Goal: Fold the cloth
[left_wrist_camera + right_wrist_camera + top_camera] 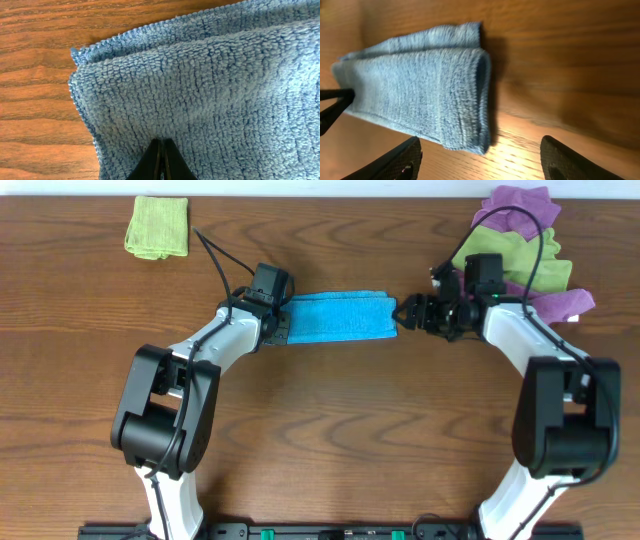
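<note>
I should grab the sky-blue cloth by its loose end near its front corner with my right gripper. Then I can fold it toward the cloth's opposite end.
The cloth is sky-blue and lies folded into a long strip across the middle of the table. My left gripper is at its left end. In the left wrist view its tips are shut together and rest on top of the cloth, with no fabric showing between them. My right gripper stands open just off the strip's right end. In the right wrist view the wide-apart fingers hold nothing, and the rounded folded end of the cloth lies on the wood just ahead of them.
A folded lime-green cloth lies at the back left. A loose heap of purple and lime-green cloths sits at the back right, behind my right arm. The table is brown wood.
</note>
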